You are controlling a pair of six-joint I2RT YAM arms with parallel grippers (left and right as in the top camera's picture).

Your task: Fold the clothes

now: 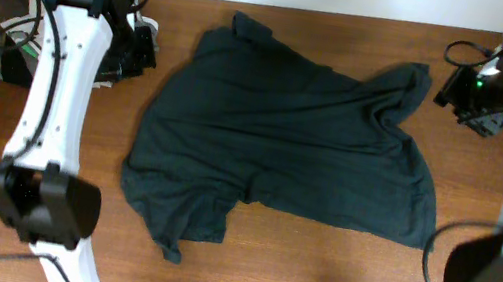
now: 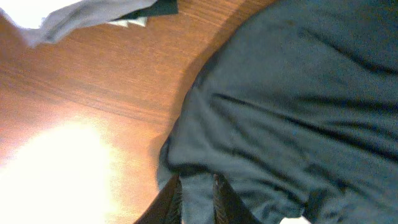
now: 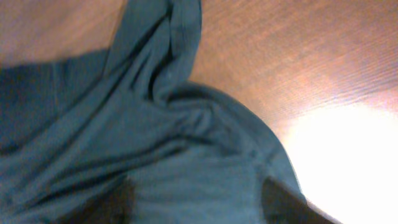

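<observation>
The left gripper grips the T-shirt's front edge by the sleeve [image 2: 305, 203] next, to fold that side back over the T-shirt's body.
The clothes, one dark slate-teal T-shirt [image 1: 292, 137], lie spread and wrinkled across the middle of the wooden table, plain face up, one sleeve pointing to the front left. My left gripper [image 1: 145, 43] hangs off the shirt's back left edge. In the left wrist view its fingers [image 2: 177, 200] stand a narrow gap apart over the shirt's edge [image 2: 280, 106], with fabric showing between them. My right gripper [image 1: 475, 106] is at the shirt's back right corner. In the right wrist view it [image 3: 199, 205] is wide open above bunched fabric [image 3: 155, 124], holding nothing.
A pile of grey and white folded clothes [image 1: 1, 30] sits at the table's back left corner, behind the left arm; its light cloth [image 2: 74, 18] shows in the left wrist view. Bright glare marks bare wood [image 3: 348, 149] beside the shirt.
</observation>
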